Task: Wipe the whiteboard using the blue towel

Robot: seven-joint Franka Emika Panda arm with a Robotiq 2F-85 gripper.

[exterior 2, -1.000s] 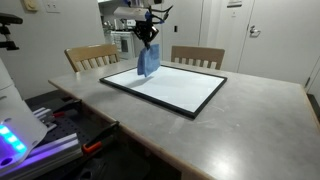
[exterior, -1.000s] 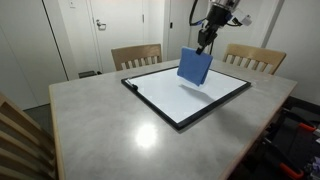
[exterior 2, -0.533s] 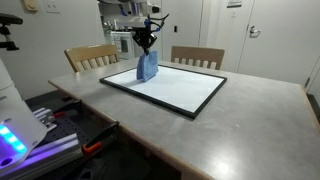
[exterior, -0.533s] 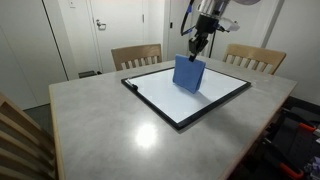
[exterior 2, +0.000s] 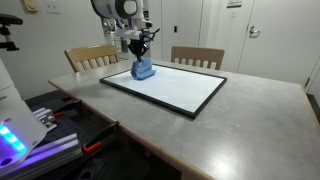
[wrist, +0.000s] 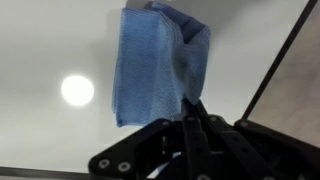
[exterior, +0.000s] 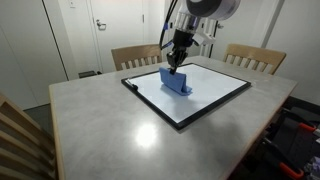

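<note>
The blue towel in my gripper's fingers is still short of the whiteboard's black frame. I should move the towel to the frame before my gripper releases it.
The whiteboard (exterior: 205, 95) with a black frame lies flat on the table; it also shows in an exterior view (exterior 2: 185, 88) and in the wrist view (wrist: 60, 50). The blue towel (exterior: 175, 81) hangs from my gripper (exterior: 177, 64) and its lower part rests crumpled on the board near the far corner. It shows in an exterior view (exterior 2: 143, 70) and in the wrist view (wrist: 150, 65). My gripper (wrist: 190, 108) is shut on the towel's edge, just above the board (exterior 2: 139, 50).
The grey table (exterior: 110, 125) holds the board. Two wooden chairs (exterior: 136, 55) (exterior: 254, 57) stand behind it, and a chair back (exterior: 20, 135) is at the near left. Doors and a wall lie behind.
My gripper has moved down and toward the board's far left corner with the towel. The towel hung free in the air before; now its lower part rests folded on the board.
</note>
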